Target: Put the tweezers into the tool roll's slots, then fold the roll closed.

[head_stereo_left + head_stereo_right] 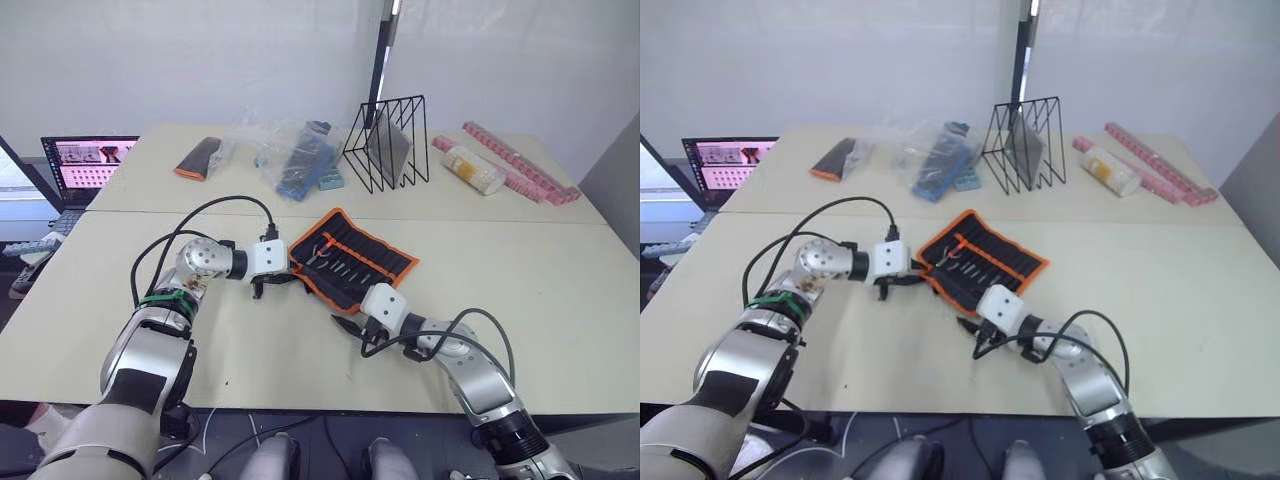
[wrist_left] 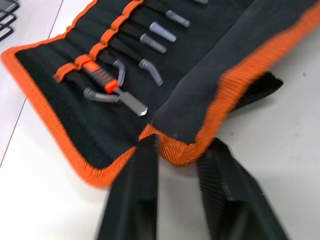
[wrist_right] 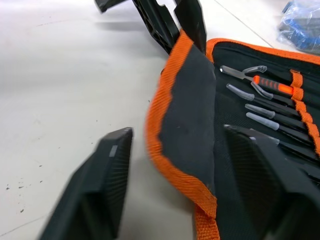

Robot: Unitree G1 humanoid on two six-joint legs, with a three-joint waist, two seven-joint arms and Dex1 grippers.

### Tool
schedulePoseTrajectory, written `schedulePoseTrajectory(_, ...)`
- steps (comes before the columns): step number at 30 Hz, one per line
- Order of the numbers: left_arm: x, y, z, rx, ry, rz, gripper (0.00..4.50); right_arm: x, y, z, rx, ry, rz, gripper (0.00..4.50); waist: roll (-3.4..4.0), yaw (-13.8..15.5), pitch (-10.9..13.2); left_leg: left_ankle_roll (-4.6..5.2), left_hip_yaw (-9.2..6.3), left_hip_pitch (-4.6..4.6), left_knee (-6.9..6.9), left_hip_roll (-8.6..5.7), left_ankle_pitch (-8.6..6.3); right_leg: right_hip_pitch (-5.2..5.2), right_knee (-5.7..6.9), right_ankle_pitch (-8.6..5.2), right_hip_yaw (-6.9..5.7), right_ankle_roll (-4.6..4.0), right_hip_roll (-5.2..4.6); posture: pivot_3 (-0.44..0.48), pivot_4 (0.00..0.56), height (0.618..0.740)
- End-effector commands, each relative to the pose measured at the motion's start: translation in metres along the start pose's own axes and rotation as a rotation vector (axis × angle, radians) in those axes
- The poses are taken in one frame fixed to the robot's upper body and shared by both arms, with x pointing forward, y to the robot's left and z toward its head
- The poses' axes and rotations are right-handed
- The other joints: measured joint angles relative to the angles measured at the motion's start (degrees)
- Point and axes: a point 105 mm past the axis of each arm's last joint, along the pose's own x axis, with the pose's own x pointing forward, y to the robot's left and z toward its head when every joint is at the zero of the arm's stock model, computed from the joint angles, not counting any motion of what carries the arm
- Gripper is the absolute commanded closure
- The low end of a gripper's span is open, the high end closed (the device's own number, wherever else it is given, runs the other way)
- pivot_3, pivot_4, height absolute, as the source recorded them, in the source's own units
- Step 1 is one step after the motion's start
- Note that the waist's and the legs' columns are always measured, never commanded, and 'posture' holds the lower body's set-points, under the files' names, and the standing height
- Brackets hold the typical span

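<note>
The robot's right gripper needs to grab the flap by its orange-bound edge [image 1: 324,297] next, and then it needs to fold the roll closed over the slotted tweezers [image 1: 345,269].
The tool roll [image 1: 355,258] lies open at the table's middle, black with orange binding. Several tweezers [image 2: 155,42] sit in its slots, their capped tips showing, beside an orange-handled tool [image 2: 100,77]. A flap is folded over along the roll's near side. My left gripper [image 1: 272,285] is at the roll's left corner, shut on the flap's orange-bound corner [image 2: 172,150]. My right gripper [image 1: 350,325] stands open at the roll's near edge. It straddles the flap [image 3: 187,110], one finger [image 3: 100,185] on the table and the other finger [image 3: 265,170] over the slots.
Behind the roll stand a black wire rack [image 1: 388,140] and a clear bag of blue items [image 1: 300,155]. A small black-and-orange pouch [image 1: 198,157] lies back left. A laptop [image 1: 88,160] sits off the table's left, a bottle [image 1: 475,168] and pink strips [image 1: 525,170] back right.
</note>
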Motion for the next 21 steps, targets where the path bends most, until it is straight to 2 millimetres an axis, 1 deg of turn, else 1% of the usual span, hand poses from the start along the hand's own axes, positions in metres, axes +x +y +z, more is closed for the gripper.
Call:
schedulePoseTrajectory(1,-0.003,0.010,0.007,0.024,-0.009,0.016,4.50,-0.001,-0.003,0.013,-0.044,-0.062,-0.014,2.91,0.00,-0.23,0.00,0.00,0.00,0.00,0.00,0.01,0.00,0.00,0.01,0.00,0.00,0.00,0.00,0.000,0.150,0.687)
schedulePoseTrajectory(4,-0.005,0.011,0.006,0.011,-0.010,0.020,4.50,-0.003,-0.002,0.018,-0.066,-0.091,0.004,3.94,0.00,-0.30,0.00,0.00,0.00,0.00,0.00,0.01,0.00,-0.01,0.02,0.00,0.00,0.01,0.00,0.000,0.150,0.687)
schedulePoseTrajectory(6,-0.007,0.010,0.005,0.007,-0.011,0.015,4.50,-0.004,-0.001,0.017,-0.074,-0.092,0.015,4.46,0.00,-0.29,0.00,0.00,0.00,0.00,0.00,0.01,0.00,-0.01,0.02,0.00,0.00,0.01,0.00,0.000,0.150,0.687)
schedulePoseTrajectory(12,-0.009,0.001,0.003,-0.006,-0.021,-0.033,4.50,-0.008,0.002,0.011,-0.087,-0.077,0.064,4.46,0.00,-0.32,0.00,0.00,0.00,0.00,0.00,0.01,0.00,-0.01,0.03,0.00,-0.01,0.01,0.00,0.000,0.150,0.687)
schedulePoseTrajectory(16,-0.008,-0.006,0.000,-0.068,-0.030,-0.067,4.50,-0.012,0.001,0.003,-0.129,-0.046,0.095,4.46,0.00,-0.34,0.00,0.00,0.00,0.00,0.00,0.01,0.00,-0.01,0.04,-0.01,-0.01,0.01,0.01,0.000,0.150,0.687)
schedulePoseTrajectory(18,-0.008,-0.014,0.000,-0.088,-0.045,-0.114,4.50,-0.016,-0.001,-0.002,-0.158,-0.025,0.113,4.46,0.00,-0.34,0.00,0.01,0.00,0.00,0.00,0.01,0.00,0.00,0.03,-0.01,-0.01,0.01,0.00,0.000,0.150,0.687)
schedulePoseTrajectory(21,-0.009,-0.031,0.002,-0.120,-0.077,-0.204,4.50,-0.024,-0.010,-0.007,-0.172,-0.010,0.115,4.46,0.01,-0.38,0.00,0.01,0.00,0.00,0.01,0.02,-0.01,0.00,0.04,-0.01,-0.01,0.01,0.00,0.000,0.150,0.687)
